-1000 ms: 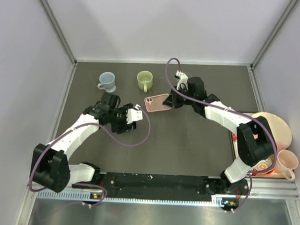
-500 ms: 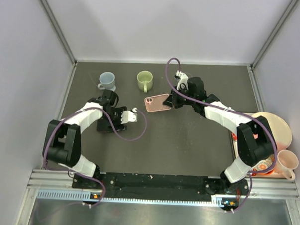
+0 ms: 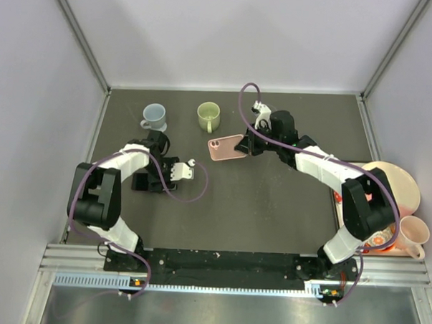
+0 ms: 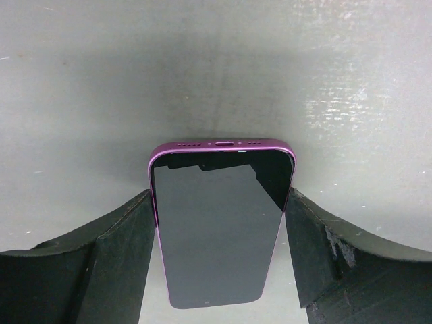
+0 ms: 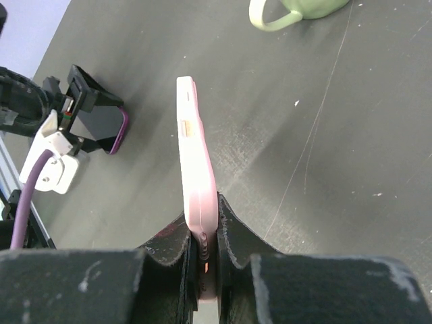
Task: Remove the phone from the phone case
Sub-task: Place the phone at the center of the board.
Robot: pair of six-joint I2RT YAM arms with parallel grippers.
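My left gripper opens now, as it is time to release the phone low over the flat table, its screen facing me, and it would rest there.
The phone (image 4: 219,223) has a purple frame and a dark screen. My left gripper (image 4: 221,202) is shut on its two long sides and holds it low over the table. In the top view this gripper (image 3: 149,178) and the phone (image 3: 139,181) are at the left of the table. My right gripper (image 5: 209,226) is shut on one end of the empty pink case (image 5: 194,162), held edge-up above the table. In the top view the case (image 3: 226,148) is at centre back, with the right gripper (image 3: 247,146) at its right end. The phone also shows in the right wrist view (image 5: 113,128).
A blue mug (image 3: 154,116) and a green mug (image 3: 209,116) stand at the back left; the green mug also shows in the right wrist view (image 5: 297,10). A stack of plates (image 3: 398,186) and a pink cup (image 3: 413,234) sit at the right edge. A purple cable (image 3: 193,193) loops near the left gripper.
My left arm has swung left and down toward the table with the phone in its jaws, away from the case. The right arm and the case have not moved.
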